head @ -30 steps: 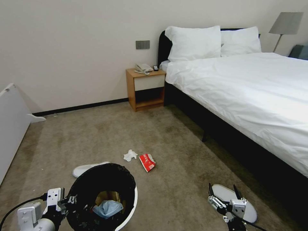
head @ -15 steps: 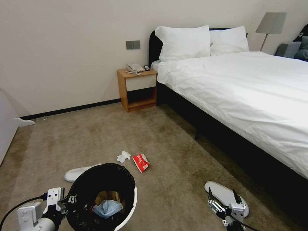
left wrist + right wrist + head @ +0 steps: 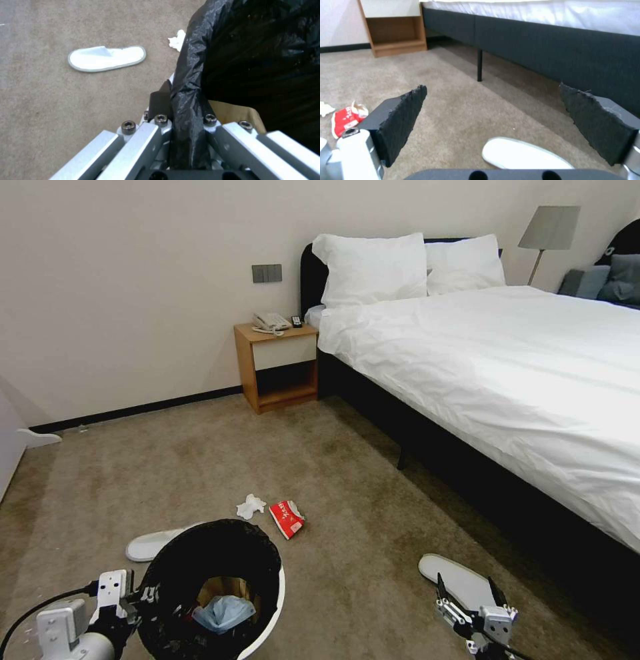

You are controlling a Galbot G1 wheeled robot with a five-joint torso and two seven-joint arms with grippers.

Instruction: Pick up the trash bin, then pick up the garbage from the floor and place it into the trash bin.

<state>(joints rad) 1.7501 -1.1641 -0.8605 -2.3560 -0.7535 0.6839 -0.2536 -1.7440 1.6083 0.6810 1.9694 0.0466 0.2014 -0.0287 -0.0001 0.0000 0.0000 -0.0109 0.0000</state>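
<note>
The robot should keep both ends of the second white slipper balanced, so its right gripper should grab the slipper across its middle [image 3: 463, 581] next.
The trash bin [image 3: 200, 543], white with a black bag, hangs at my lower left. My left gripper [image 3: 143, 597] is shut on its rim, and its fingers [image 3: 160, 105] pinch the black bag [image 3: 190, 75]. Inside lie a light-blue cloth [image 3: 223, 611] and brown paper [image 3: 223, 585]. On the carpet lie a white tissue [image 3: 251, 506], a red-white packet [image 3: 287, 518] and a white slipper [image 3: 150, 543] just beyond the bin. My right gripper [image 3: 467, 590] is open, low over a second slipper [image 3: 460, 580]. That slipper [image 3: 523, 155] lies on the carpet below it.
A white bed [image 3: 507, 367] on a dark frame runs along the right, close to the second slipper. A wooden nightstand [image 3: 277, 367] with a phone stands against the far wall. A white panel [image 3: 5, 460] is at the far left. Open carpet lies in the middle.
The whole picture has slid left, so the camera has turned right. The right gripper sits lower in the frame. The left gripper still holds the bin the same way.
</note>
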